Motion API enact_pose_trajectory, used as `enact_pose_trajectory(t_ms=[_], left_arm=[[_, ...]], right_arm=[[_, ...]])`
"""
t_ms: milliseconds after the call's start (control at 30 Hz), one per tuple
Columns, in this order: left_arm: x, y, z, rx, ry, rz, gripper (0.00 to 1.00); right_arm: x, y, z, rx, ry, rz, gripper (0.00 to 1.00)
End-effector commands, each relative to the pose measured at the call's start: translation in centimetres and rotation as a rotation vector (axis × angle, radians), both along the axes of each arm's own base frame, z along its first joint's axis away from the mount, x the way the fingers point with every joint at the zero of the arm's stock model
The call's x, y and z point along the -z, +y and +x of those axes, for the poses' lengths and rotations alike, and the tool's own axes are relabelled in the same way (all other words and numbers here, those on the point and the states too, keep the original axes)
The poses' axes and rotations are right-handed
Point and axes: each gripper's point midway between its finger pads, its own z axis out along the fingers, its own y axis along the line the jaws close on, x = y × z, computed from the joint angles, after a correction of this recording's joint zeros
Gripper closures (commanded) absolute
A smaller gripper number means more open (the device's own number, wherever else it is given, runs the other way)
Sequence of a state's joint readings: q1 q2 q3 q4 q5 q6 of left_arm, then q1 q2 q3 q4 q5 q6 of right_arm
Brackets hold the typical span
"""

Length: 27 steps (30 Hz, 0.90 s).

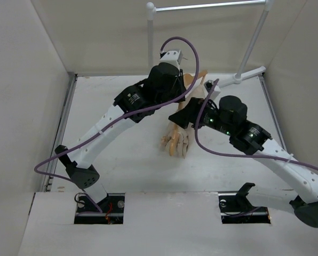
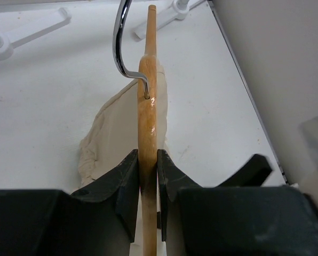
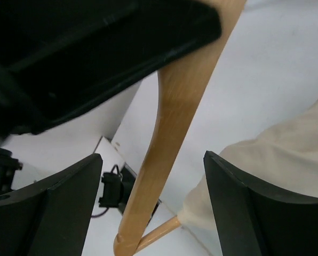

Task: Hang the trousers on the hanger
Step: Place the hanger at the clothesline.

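Observation:
The lower part of the hanger arm is beyond my right gripper's fingers in the right wrist view. My right gripper should move about 2 cm down and about 2 cm to the left before it closes on the hanger arm.
My left gripper (image 2: pixel 147 176) is shut on one wooden arm of the orange-tan hanger (image 2: pixel 147 101) and holds it edge-on, with its metal hook (image 2: pixel 120 42) pointing away. The beige trousers (image 2: pixel 108 138) lie bunched below and behind the hanger. In the top view the left gripper (image 1: pixel 181 88) holds the hanger (image 1: pixel 191 82) above mid-table, and the trousers (image 1: pixel 176 143) hang down from it. My right gripper (image 3: pixel 153 202) is open, its fingers just short of the lower part of the hanger arm (image 3: pixel 169 128) without touching it. The trousers (image 3: pixel 287 154) drape over the hanger's lower bar (image 3: pixel 161 233) by the right finger. In the top view the right gripper (image 1: pixel 184 117) is just beside the cloth.
A white tubular clothes rack (image 1: pixel 151 37) stands at the back, its foot (image 1: pixel 249 73) on the table's far right. White walls enclose the table on the left, right and back. The arm bases sit at the near edge.

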<state>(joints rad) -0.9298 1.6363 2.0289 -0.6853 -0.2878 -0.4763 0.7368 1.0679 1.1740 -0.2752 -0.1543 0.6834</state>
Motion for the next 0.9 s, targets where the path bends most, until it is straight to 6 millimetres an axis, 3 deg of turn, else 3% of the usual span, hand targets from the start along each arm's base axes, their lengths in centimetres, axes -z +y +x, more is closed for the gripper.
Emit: enact_pose_trajectory(t_ms=[0, 100, 167, 233, 333, 533, 733, 800, 867], left_arm=[[-8.0, -0.2, -0.9, 0.019, -0.147, -0.195, 0.99], [-8.0, -0.3, -0.9, 0.02, -0.148, -0.193, 0.99], [-7.9, -0.2, -0.7, 0.014, -0.149, -0.19, 0.99], [-7.7, 0.0, -0.4, 0.004, -0.148, -0.185, 0.99], [-7.6, 0.6, 0.1, -0.017, -0.154, -0.186, 0.93], [-9.6, 2.2, 0.3, -0.036, -0.203, -0.269, 0.51], [-12.0, 5.9, -0.6, -0.057, -0.256, -0.358, 0.29], [-11.8, 7.4, -0.8, -0.083, -0.266, -0.363, 0.26], [-10.2, 9.4, -0.5, -0.137, -0.247, -0.35, 0.18]], right_arm=[[-1.5, 1.6, -0.1, -0.028, -0.074, 0.045, 0.19], [0.0, 2.6, 0.1, -0.017, -0.036, 0.035, 0.28], [0.2, 3.2, -0.2, -0.024, -0.023, 0.049, 0.5], [-0.5, 3.3, -0.4, -0.019, -0.028, 0.077, 0.68], [-2.9, 3.0, -0.7, -0.01, -0.049, 0.149, 0.83], [-7.4, 0.4, 1.7, 0.046, -0.068, 0.266, 0.89], [-9.6, -1.9, 5.5, 0.083, -0.081, 0.312, 0.91], [-10.0, -2.1, 6.5, 0.07, -0.092, 0.304, 0.91], [-10.4, -2.9, 8.5, 0.08, -0.097, 0.301, 0.91]])
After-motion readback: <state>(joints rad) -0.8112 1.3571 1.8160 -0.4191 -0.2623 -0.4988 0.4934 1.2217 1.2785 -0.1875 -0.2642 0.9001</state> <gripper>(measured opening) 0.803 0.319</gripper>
